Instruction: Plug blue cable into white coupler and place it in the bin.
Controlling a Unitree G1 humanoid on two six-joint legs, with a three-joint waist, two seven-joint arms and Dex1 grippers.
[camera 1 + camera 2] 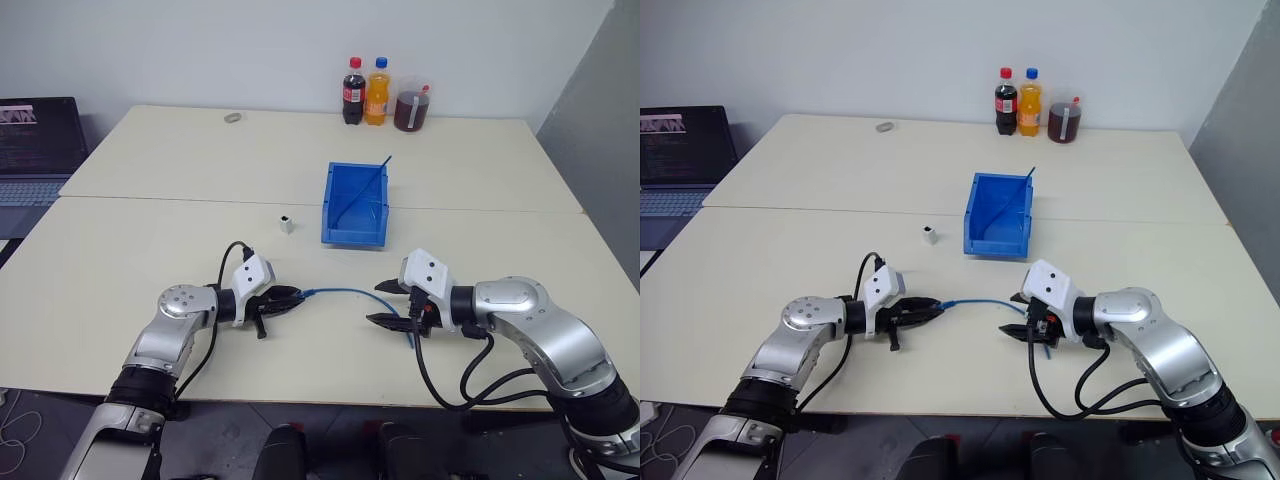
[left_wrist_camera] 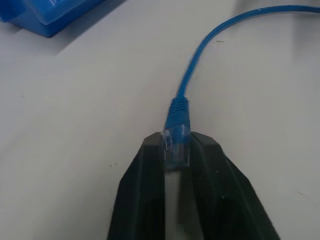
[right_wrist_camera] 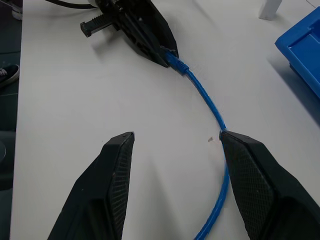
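Note:
The blue cable should be grabbed next by the blue sleeve just behind the plug with my right gripper, because my left gripper's fingers cover the plug.
The blue cable lies curved on the table between my two grippers. My left gripper is shut on its clear plug, which sticks out between the fingertips in the left wrist view. My right gripper is open, and the cable runs along the inside of one finger. The white coupler stands on the table beyond the cable, just left of the bin. The bright blue bin sits mid-table with its low lip facing me.
A thin dark-blue strand slants across the bin. Two soda bottles and a jug of dark drink stand at the far edge. A laptop sits at the far left, and a small ring lies far back.

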